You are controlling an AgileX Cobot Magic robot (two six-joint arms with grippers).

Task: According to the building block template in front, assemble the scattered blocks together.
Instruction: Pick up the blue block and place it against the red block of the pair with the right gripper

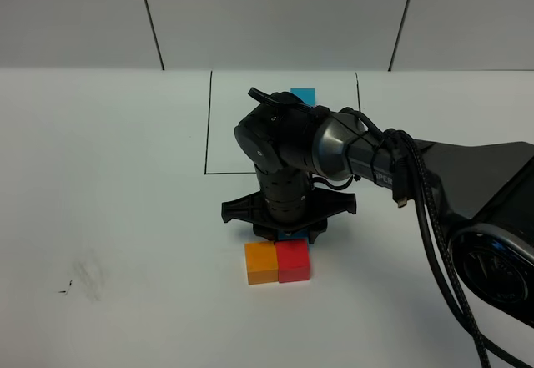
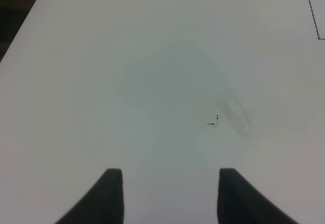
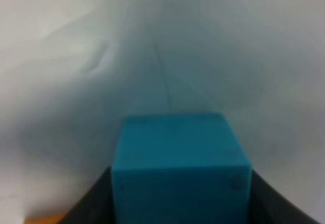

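My right gripper should open: its fingers reach the table close behind the red cube [image 1: 294, 259], so the cyan-blue cube would rest there.
An orange cube [image 1: 261, 263] and a red cube [image 1: 294, 259] sit side by side, touching, on the white table. My right gripper [image 1: 288, 234] reaches across the middle and points down just behind the red cube. It is shut on the cyan-blue cube [image 3: 180, 168], which fills the space between its fingers [image 3: 86, 203]; only a sliver of that cube [image 1: 292, 239] shows under the arm. The template lies inside the black-line rectangle [image 1: 207, 126]; only its cyan cube [image 1: 303, 95] shows, the rest is hidden behind the arm. My left gripper [image 2: 170, 188] is open and empty over bare table.
The right arm and its cables [image 1: 417, 193] cross the right half of the table. A grey smudge [image 1: 88, 272] marks the table at the front left; it also shows in the left wrist view [image 2: 233, 113]. A corner of the black line [image 2: 311, 5] shows there too.
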